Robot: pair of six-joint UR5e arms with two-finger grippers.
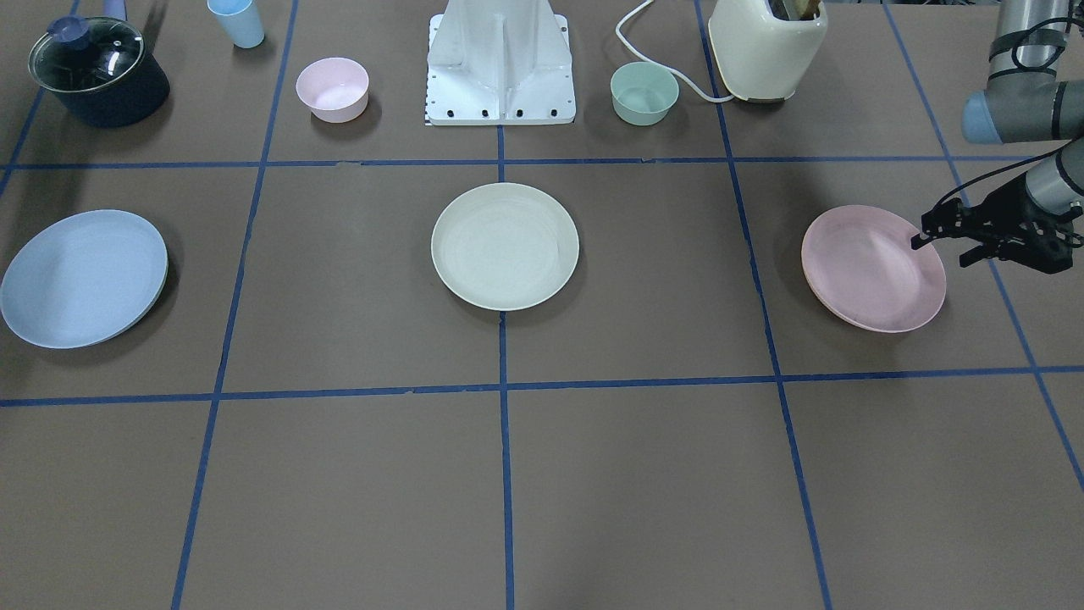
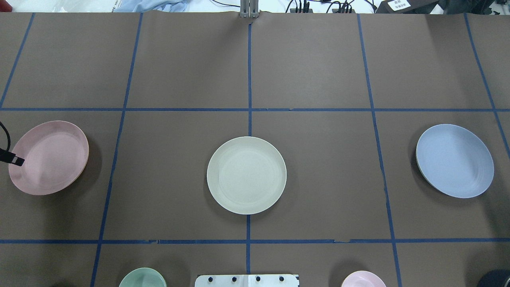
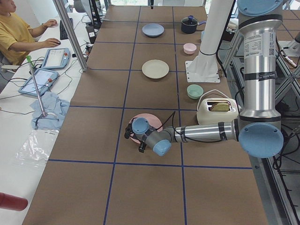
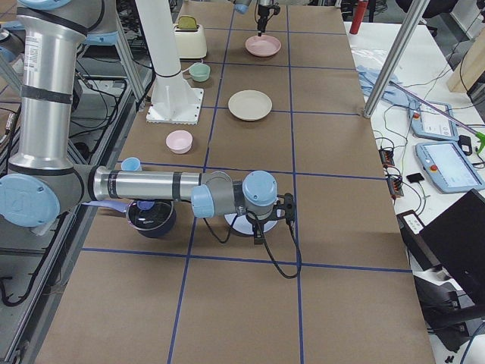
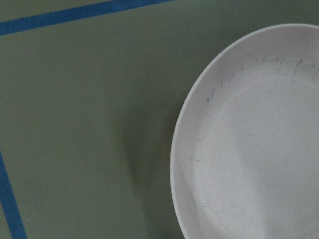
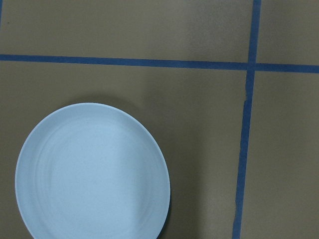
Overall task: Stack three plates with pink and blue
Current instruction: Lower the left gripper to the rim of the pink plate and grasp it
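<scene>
I should next use my left gripper to pinch the pink plate by its thin raised outer rim [image 5: 178,129], because the plate is far wider than my fingers can open.
Three plates lie apart in a row on the brown table. The cream-white plate [image 1: 505,246] [image 2: 246,174] is in the middle. The pale pink plate [image 1: 872,267] [image 2: 50,157] is on my left. The light blue plate [image 1: 83,278] [image 2: 455,160] is on my right. My left gripper [image 1: 942,252] is open at the pink plate's outer rim, one fingertip [image 2: 16,160] over the rim and the other outside it. The left wrist view shows that rim [image 5: 179,149] close up, without fingers. My right gripper [image 4: 261,226] hovers open over the blue plate [image 6: 92,172].
Along the robot's side stand a dark pot with a glass lid [image 1: 97,72], a blue cup [image 1: 237,21], a small pink bowl [image 1: 332,89], the white robot base [image 1: 500,72], a small green bowl [image 1: 644,93] and a cream toaster [image 1: 766,47]. An operator [image 3: 18,33] sits beyond the table.
</scene>
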